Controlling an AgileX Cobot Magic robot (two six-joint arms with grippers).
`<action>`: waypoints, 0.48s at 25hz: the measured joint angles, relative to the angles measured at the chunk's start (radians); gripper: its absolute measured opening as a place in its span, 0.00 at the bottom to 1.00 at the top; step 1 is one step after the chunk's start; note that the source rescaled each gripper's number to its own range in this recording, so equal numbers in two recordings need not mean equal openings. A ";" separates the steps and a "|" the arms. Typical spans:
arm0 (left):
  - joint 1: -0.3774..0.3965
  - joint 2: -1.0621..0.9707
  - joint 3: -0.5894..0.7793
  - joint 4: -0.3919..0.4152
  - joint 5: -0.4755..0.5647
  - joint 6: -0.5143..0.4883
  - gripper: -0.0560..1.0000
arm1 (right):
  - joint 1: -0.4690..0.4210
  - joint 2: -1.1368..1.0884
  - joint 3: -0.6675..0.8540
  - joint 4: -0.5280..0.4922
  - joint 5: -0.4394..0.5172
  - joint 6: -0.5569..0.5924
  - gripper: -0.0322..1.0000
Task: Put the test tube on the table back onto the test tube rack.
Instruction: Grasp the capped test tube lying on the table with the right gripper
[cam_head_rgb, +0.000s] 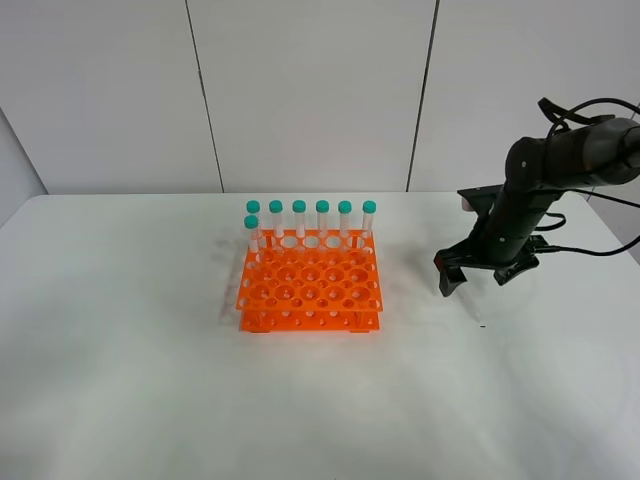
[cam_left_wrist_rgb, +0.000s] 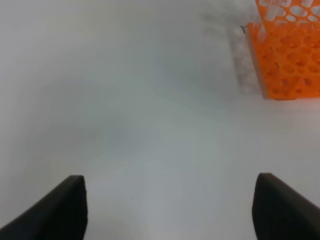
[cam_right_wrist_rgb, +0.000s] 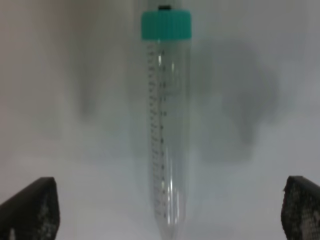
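Note:
My fingertips, on either side of the test tube's clear lower body, hang above the table, so my right gripper needs to lower first, then close on the test tube.
The test tube lies on the white table, clear with a teal cap, between the open jaws of my right gripper. In the exterior high view the right gripper hangs just above the table right of the orange test tube rack. Only the tube's clear tip end shows faintly below it there. The rack holds several teal-capped tubes along its back row and one at the left of the row in front. My left gripper is open and empty, high over the table, with the rack ahead to one side.
The right arm's black cables trail at the table's right edge. The left arm is outside the exterior high view. A white panelled wall stands behind the table.

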 joint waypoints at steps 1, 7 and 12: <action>0.000 0.000 0.000 0.000 0.000 0.000 0.91 | 0.000 0.006 0.000 -0.003 -0.001 0.003 0.98; 0.000 0.000 0.000 0.000 0.000 0.000 0.91 | 0.000 0.045 0.000 -0.013 -0.003 0.008 0.98; 0.000 0.000 0.000 0.000 0.000 0.000 0.91 | 0.000 0.062 0.000 -0.013 -0.014 0.008 0.98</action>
